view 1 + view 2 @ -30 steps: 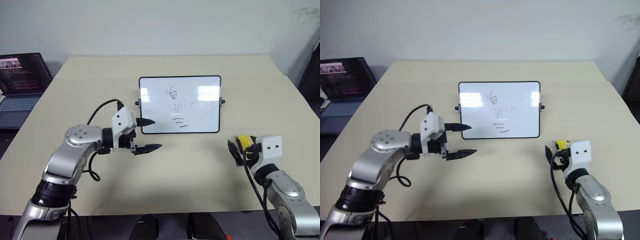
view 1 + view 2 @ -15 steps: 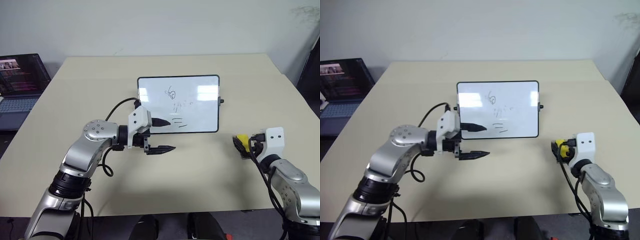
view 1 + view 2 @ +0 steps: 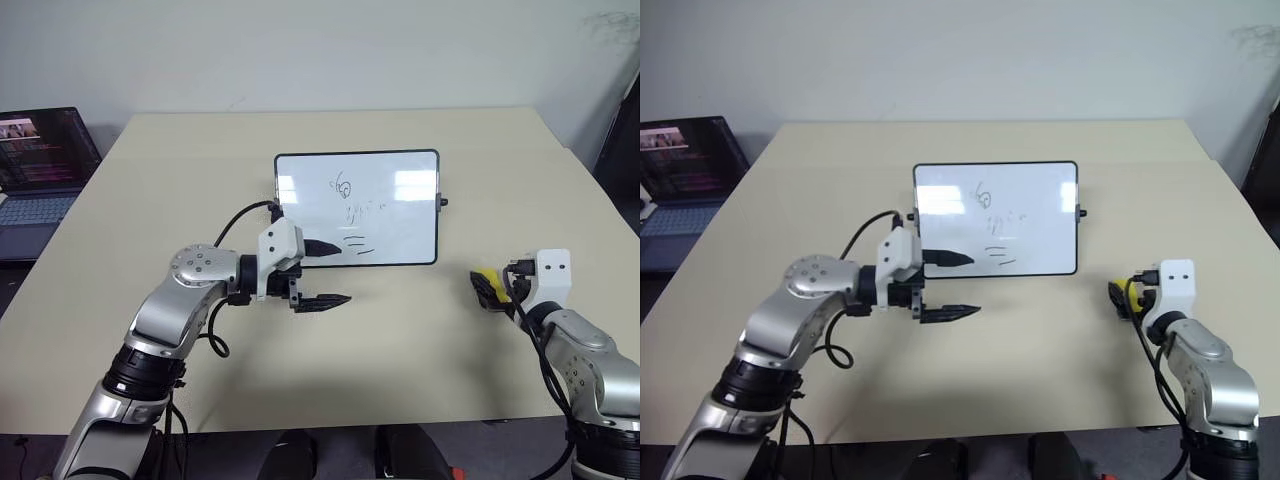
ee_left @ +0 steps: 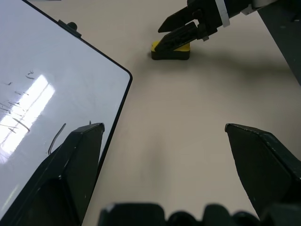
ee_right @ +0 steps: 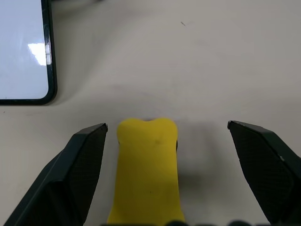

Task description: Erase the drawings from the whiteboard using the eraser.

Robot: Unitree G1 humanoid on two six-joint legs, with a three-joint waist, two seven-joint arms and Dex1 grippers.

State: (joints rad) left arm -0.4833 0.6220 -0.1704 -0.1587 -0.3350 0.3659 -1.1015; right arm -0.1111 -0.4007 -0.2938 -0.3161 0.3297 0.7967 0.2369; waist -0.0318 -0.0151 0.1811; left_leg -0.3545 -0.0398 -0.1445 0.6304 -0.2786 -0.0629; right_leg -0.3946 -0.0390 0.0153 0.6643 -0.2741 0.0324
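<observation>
The open fingers of my right gripper reach down on either side of the yellow eraser and would catch it, so it is time to close now.
The whiteboard (image 3: 400,215) stands propped at the table's middle, with the drawings (image 3: 345,185) and short lines (image 3: 358,241) around its middle. The yellow eraser (image 3: 485,282) lies on the table to the right of the board. My right gripper (image 5: 165,126) is open, its fingers (image 5: 84,160) spread wide on either side of the eraser, which lies between them nearer one finger. My left gripper (image 3: 343,273) is open by the board's lower left edge, with one finger (image 3: 325,247) in front of the board and nothing between its fingers. The left wrist view shows the eraser (image 4: 171,51) under the right gripper (image 4: 183,28).
An open laptop (image 3: 40,165) sits at the far left, off the table's (image 3: 200,160) edge. Bare tabletop lies between the board and the table's front edge.
My left gripper has moved right to the board's lower left edge. The right gripper has shifted right and lower around the eraser, which has stayed in place.
</observation>
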